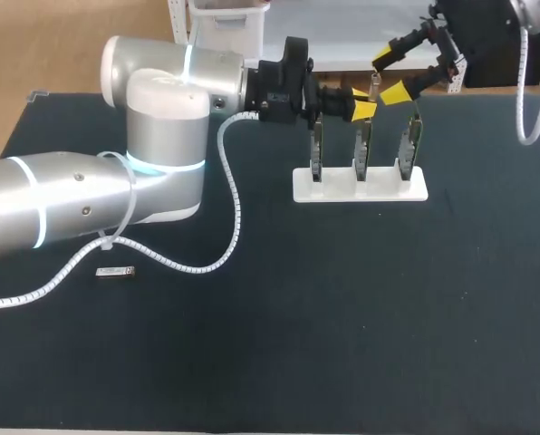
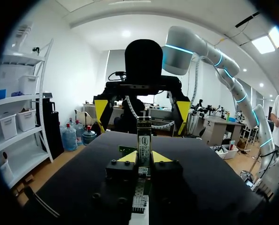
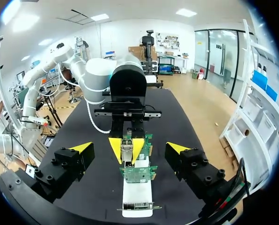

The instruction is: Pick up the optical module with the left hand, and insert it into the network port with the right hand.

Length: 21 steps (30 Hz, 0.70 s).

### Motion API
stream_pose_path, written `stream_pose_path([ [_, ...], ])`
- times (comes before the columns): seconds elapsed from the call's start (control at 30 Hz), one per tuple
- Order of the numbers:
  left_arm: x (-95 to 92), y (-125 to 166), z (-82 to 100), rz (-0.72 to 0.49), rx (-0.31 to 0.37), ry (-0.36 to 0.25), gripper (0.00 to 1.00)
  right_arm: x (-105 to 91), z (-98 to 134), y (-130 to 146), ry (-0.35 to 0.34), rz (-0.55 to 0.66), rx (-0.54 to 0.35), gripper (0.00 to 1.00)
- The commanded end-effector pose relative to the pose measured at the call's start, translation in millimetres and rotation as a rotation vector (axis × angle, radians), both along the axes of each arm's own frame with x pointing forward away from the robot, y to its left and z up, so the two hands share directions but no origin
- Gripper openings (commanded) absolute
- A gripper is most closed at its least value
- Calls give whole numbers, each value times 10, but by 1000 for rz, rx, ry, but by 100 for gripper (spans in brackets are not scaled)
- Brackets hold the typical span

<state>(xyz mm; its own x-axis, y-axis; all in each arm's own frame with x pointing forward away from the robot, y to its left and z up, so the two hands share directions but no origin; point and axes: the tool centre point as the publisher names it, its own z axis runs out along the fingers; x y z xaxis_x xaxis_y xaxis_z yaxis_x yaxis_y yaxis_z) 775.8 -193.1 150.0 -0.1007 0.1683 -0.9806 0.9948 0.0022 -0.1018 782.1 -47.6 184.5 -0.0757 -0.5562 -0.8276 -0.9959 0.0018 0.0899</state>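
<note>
The optical module (image 1: 375, 88) needs to go into the network card's port. Next, my right gripper should pinch the module by its end with the openings.
My left gripper (image 1: 364, 109) is shut on a small silver optical module (image 1: 375, 88), holding it above the middle network card (image 1: 362, 145). In the left wrist view the module (image 2: 143, 139) stands upright between the yellow tips of the left gripper (image 2: 144, 157). My right gripper (image 1: 391, 77) is open and faces the left one, with its fingers to either side of the module and not touching it. In the right wrist view the right gripper (image 3: 130, 148) spreads wide around the held module (image 3: 127, 150). Three green cards stand in a white base (image 1: 361, 187).
A second silver module (image 1: 116, 271) lies on the dark table mat at the left, near my left arm's white cable (image 1: 229, 190). The white base with its cards (image 3: 137, 174) sits under both grippers. The mat's far edge is just behind the stand.
</note>
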Motion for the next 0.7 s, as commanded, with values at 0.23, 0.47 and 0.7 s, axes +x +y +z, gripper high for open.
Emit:
stream_pose_path([
  [0.23, -9, 3, 14, 2, 5, 2, 0, 4, 24, 50, 12, 16, 12, 100],
  [0.47, -9, 3, 14, 2, 5, 2, 0, -17, 26, 68, 13, 25, 10, 100],
  [0.7, -9, 3, 14, 2, 5, 2, 0, -28, 26, 81, 5, 14, 11, 100],
])
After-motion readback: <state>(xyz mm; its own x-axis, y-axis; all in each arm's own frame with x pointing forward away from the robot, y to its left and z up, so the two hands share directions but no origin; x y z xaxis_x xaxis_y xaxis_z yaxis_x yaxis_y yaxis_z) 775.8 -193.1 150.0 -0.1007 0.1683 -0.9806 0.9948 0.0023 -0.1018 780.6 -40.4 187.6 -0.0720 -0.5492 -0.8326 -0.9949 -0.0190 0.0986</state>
